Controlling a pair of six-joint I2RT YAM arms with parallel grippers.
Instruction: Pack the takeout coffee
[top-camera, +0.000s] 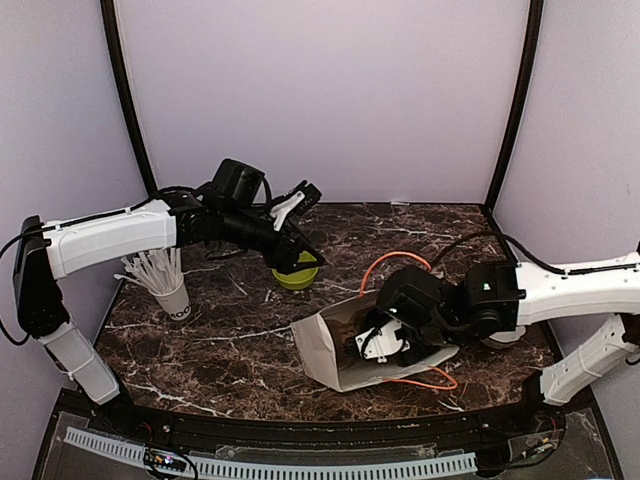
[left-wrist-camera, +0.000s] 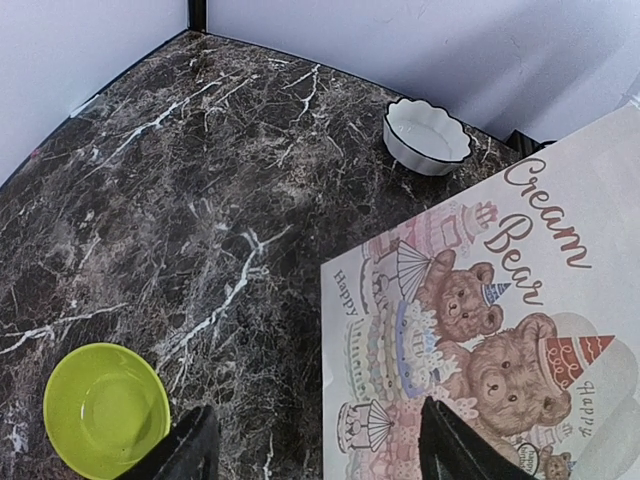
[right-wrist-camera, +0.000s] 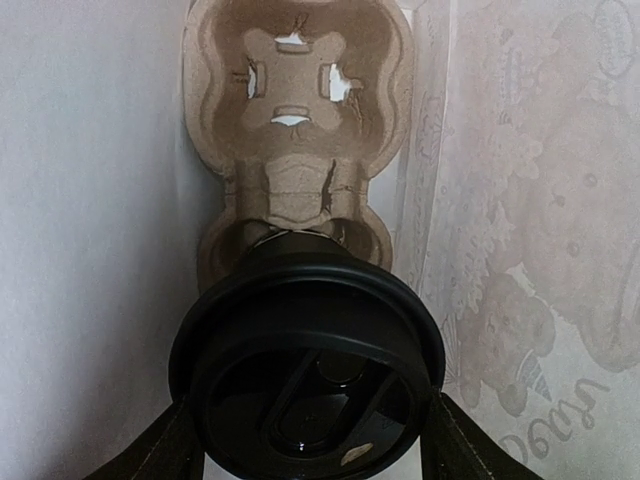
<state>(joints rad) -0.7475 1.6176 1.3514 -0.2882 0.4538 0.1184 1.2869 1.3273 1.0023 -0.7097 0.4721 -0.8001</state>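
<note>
The cup would fall over in the tipped bag if released now, so my right gripper should keep holding it and move about 7 cm outward and about 3 cm to the left first, then let go.
The takeout coffee (right-wrist-camera: 308, 370) fills the right wrist view: a black round lid on a black cup, standing in the near pocket of a brown cardboard carrier (right-wrist-camera: 298, 110). My right gripper (right-wrist-camera: 310, 445) has a finger on each side of the lid and is shut on the cup. In the top view the right gripper (top-camera: 385, 340) is inside the mouth of a white paper bag (top-camera: 325, 352) lying on its side. My left gripper (top-camera: 295, 215) hangs open and empty above the lime-green bowl (top-camera: 296, 272). In the left wrist view its fingers (left-wrist-camera: 190, 450) straddle the bag's edge.
The bag (left-wrist-camera: 480, 300) is printed with bears and has orange handles (top-camera: 385, 265). A white printed cup of straws (top-camera: 170, 292) stands at the left. A white fluted bowl (left-wrist-camera: 427, 135) sits beyond the bag. The lime-green bowl (left-wrist-camera: 105, 410) is by the left finger.
</note>
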